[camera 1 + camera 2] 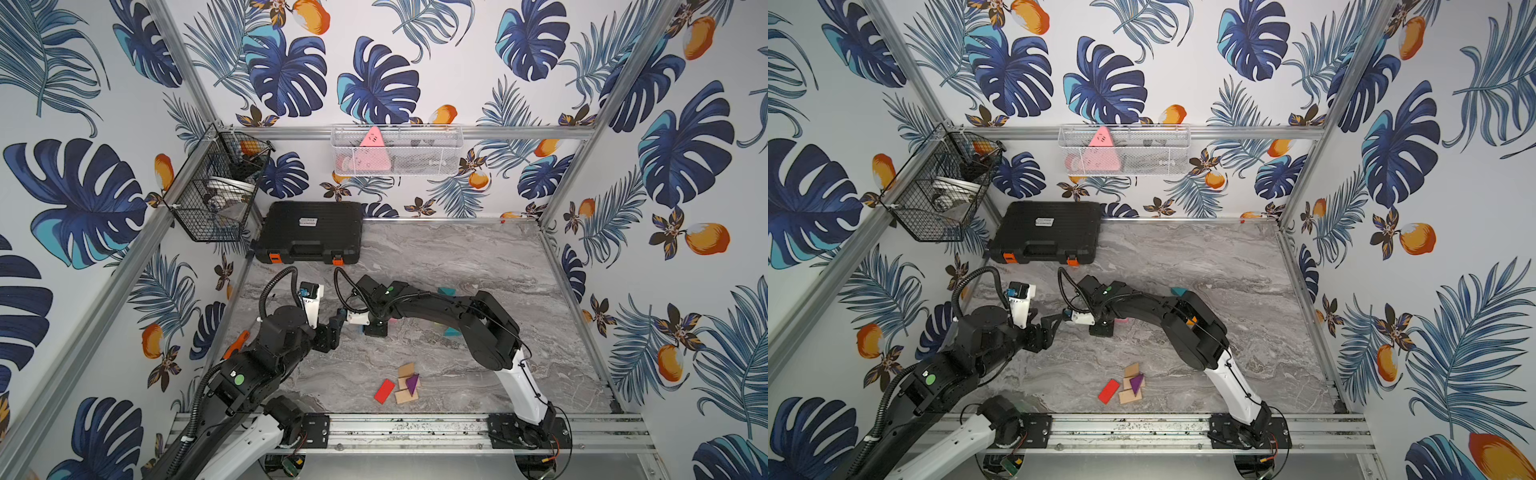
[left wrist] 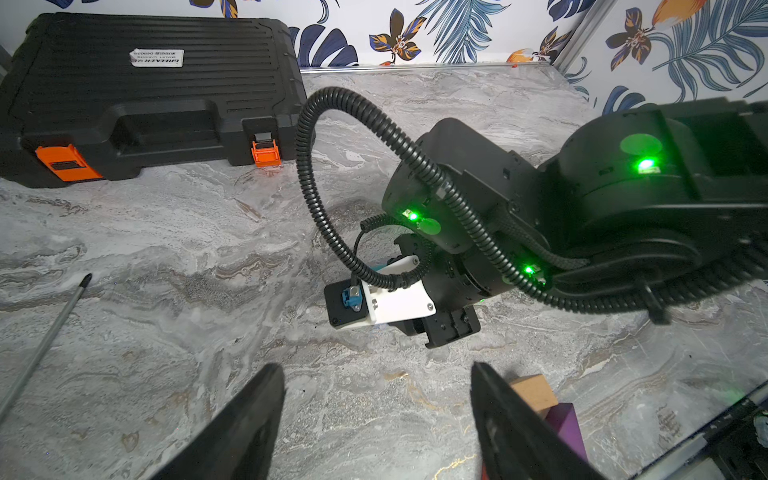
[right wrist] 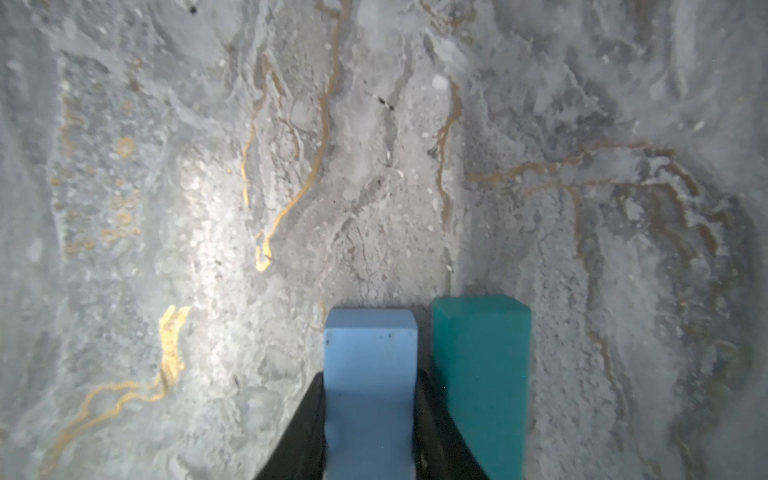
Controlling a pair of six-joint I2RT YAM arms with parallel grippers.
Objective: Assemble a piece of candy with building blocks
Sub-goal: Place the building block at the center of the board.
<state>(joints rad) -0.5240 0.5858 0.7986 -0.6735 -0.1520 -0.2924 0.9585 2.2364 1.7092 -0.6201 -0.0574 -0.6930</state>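
Observation:
The light blue block's lower edge point(image 3: 370, 311) meets the tabletop alongside the teal block, so my right gripper releases the light blue block now.
In the right wrist view my right gripper point(image 3: 370, 380) is shut on a light blue block point(image 3: 370, 353), held low over the marble table right beside a teal block point(image 3: 482, 374). In a top view this gripper point(image 1: 376, 329) points down mid-table, with a pink block point(image 1: 392, 321) and teal blocks point(image 1: 451, 331) partly hidden under the arm. My left gripper point(image 2: 376, 368) is open and holds nothing, just left of the right one point(image 1: 337, 323). A red block point(image 1: 384, 390), plain wood blocks point(image 1: 406, 370) and a purple triangle point(image 1: 412, 383) lie near the front edge.
A black tool case point(image 1: 309, 230) with orange latches sits at the back left. An orange-handled screwdriver point(image 1: 237, 345) lies by the left wall. A black wire basket point(image 1: 216, 187) and a white mesh basket point(image 1: 397, 151) hang on the walls.

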